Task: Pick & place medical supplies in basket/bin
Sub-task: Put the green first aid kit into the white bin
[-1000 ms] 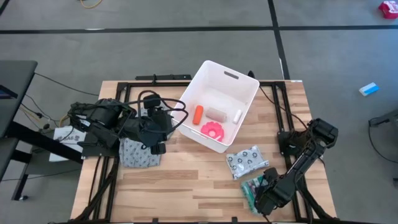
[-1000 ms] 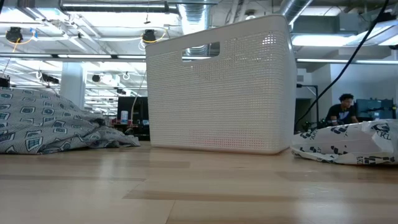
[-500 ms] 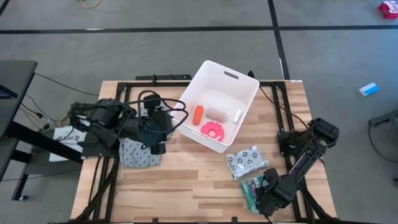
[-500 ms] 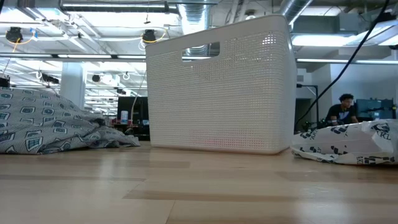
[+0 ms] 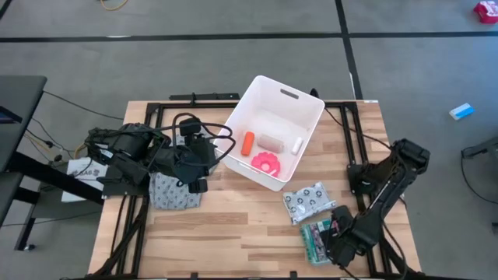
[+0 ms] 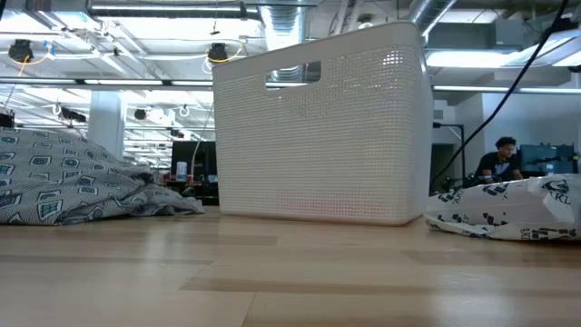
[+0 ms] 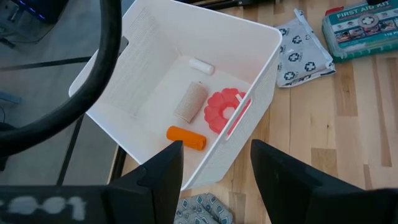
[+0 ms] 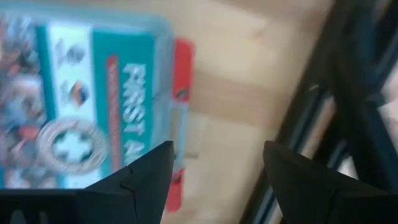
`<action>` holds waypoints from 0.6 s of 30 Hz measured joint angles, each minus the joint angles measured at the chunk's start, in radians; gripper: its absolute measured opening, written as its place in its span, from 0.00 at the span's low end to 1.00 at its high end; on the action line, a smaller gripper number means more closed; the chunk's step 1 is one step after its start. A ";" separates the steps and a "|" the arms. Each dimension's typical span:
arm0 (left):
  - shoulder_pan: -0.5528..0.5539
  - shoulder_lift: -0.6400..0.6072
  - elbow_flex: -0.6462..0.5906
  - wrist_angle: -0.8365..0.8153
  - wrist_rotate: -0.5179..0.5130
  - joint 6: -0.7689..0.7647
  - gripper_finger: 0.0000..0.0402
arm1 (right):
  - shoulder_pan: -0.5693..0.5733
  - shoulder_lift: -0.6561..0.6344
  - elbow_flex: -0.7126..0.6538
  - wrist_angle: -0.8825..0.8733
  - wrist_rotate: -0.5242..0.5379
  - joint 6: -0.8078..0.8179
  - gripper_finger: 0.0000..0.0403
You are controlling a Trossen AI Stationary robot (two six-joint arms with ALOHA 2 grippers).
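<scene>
The green-red box (image 5: 314, 238) needs to go into the white bin (image 5: 289, 103), so my right gripper will next grab the box by its handle between the red latches.
The white bin (image 5: 289, 103) stands mid-table and holds the orange cylinder (image 5: 247, 142), gauze roll (image 5: 271, 141), white tube (image 5: 296, 145) and pink disc (image 5: 264, 162). The spotted packet (image 5: 309, 201) lies flat on the wood near the bin's near-right corner. The green-red box (image 5: 314, 238) lies flat by the table's near right edge. My right gripper (image 5: 340, 237) is open just right of that box; in the right wrist view the box's red edge (image 8: 181, 93) sits by one finger of the gripper (image 8: 214, 165). My left gripper (image 5: 194, 169) is open left of the bin.
A grey patterned cloth (image 5: 173, 190) lies under my left gripper, left of the bin. Black frame rails (image 5: 362, 183) run along the table's right and left edges. Bare wood (image 5: 233, 225) stretches along the near side. The low view shows bin (image 6: 322, 127), cloth (image 6: 73, 177) and packet (image 6: 508, 209).
My right gripper has shifted a little toward the table's right edge, and its elbow has swung toward the far side; more of the green-red box now shows beside it. The left arm and the other items have stayed put.
</scene>
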 joint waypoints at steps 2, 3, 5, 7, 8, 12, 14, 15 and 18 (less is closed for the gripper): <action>0.000 0.000 0.000 0.000 0.000 0.000 0.44 | 0.010 0.010 -0.002 0.046 0.007 0.007 0.61; 0.000 0.000 0.000 0.000 0.000 0.000 0.44 | 0.016 0.020 -0.006 0.055 0.005 0.014 0.61; 0.000 0.000 0.000 0.000 0.000 0.000 0.44 | 0.026 0.046 -0.011 0.053 -0.025 0.018 0.61; 0.000 0.000 0.000 0.000 0.000 0.000 0.44 | 0.031 0.072 -0.011 0.060 -0.055 0.016 0.61; 0.000 0.000 0.000 0.000 0.000 -0.001 0.44 | 0.032 0.082 -0.011 0.060 -0.052 0.017 0.61; 0.000 0.000 0.000 0.000 0.000 -0.007 0.44 | 0.026 0.101 -0.011 0.078 -0.017 0.017 0.61; 0.000 0.000 0.000 0.000 0.002 -0.007 0.44 | 0.023 0.101 -0.011 0.076 -0.017 0.015 0.61; 0.000 0.000 0.000 0.000 0.002 -0.007 0.44 | 0.023 0.101 -0.011 0.075 -0.015 0.015 0.61; 0.000 0.000 0.000 0.000 0.002 -0.007 0.44 | 0.023 0.097 -0.011 0.068 -0.013 0.015 0.61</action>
